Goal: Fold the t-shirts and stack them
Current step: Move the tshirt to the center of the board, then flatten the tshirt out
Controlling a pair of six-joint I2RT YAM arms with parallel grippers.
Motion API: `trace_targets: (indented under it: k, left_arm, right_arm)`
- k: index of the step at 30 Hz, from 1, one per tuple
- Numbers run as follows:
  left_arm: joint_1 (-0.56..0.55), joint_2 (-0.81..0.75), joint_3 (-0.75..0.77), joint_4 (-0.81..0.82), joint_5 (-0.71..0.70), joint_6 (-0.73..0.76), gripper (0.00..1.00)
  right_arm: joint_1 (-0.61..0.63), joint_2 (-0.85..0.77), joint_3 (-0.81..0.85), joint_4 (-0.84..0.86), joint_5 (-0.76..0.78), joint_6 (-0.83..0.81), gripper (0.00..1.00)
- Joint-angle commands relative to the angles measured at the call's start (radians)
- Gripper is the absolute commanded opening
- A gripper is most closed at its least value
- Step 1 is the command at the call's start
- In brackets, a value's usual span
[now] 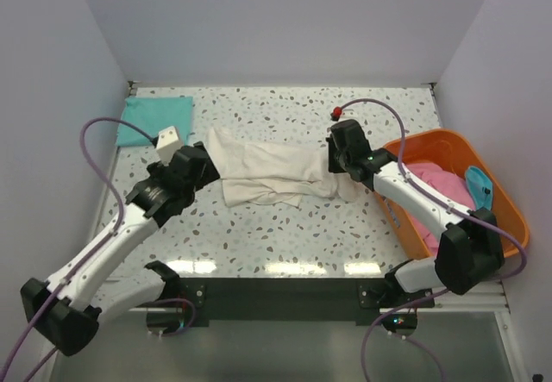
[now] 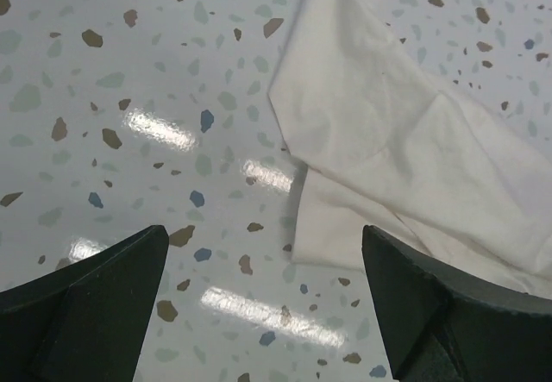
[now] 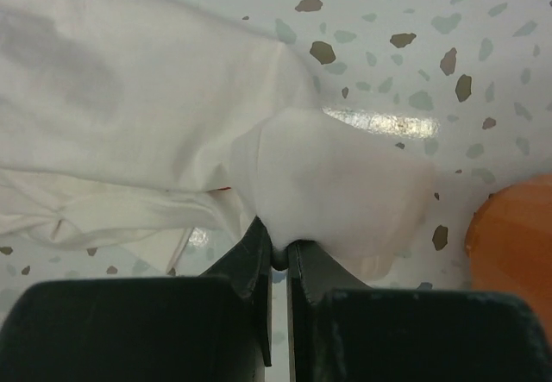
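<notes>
My right gripper holds the cream t-shirt's fold, so my left gripper needs to grab the opposite part next, the cream t-shirt's loose end [image 1: 229, 193] [image 2: 316, 232], to spread the t-shirt flat for folding.
A cream t-shirt [image 1: 272, 173] lies bunched in a long band across the middle of the table. My right gripper [image 3: 279, 257] is shut on a fold of the cream t-shirt [image 3: 341, 179] at the shirt's right end. My left gripper [image 2: 263, 313] hangs open just above the bare table by the left end of the cream t-shirt [image 2: 405, 140], its fingers [image 2: 90, 300] apart with nothing between them. A teal t-shirt [image 1: 155, 118] lies folded flat at the back left corner. Pink [image 1: 435, 191] and blue [image 1: 479, 185] t-shirts lie in the basket.
An orange plastic basket [image 1: 509, 218] stands at the table's right edge, close beside my right arm. A small red knob [image 1: 336, 112] sits behind the right gripper. White walls close in the table at the left, back and right.
</notes>
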Motion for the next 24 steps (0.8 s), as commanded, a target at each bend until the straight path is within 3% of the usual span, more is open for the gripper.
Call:
trace_targets:
  k: [1,2,7,14,19,24]
  left_arm:
    - [0.164,0.144,-0.037,0.22,0.259,0.109,1.0]
    - [0.24,0.205,-0.05,0.27,0.298,0.125,1.0]
    - [0.316,0.368,-0.054,0.445,0.399,0.16,1.0]
    - [0.325,0.617,0.025,0.515,0.504,0.156,1.0]
    - [0.325,0.714,0.025,0.579,0.548,0.151,1.0]
    - [0.325,0.787,0.038,0.611,0.576,0.137,0.85]
  right_arm:
    - [0.0,0.034,0.048,0.009,0.059,0.045,0.0]
    - [0.0,0.042,0.056,0.007,0.05,0.053,0.0]
    - [0.0,0.075,0.069,0.012,0.042,0.065,0.0]
    - [0.0,0.083,0.051,0.009,0.069,0.066,0.0]
    - [-0.001,0.095,0.045,0.01,0.083,0.069,0.0]
    - [0.0,0.125,0.04,0.013,0.077,0.073,0.0]
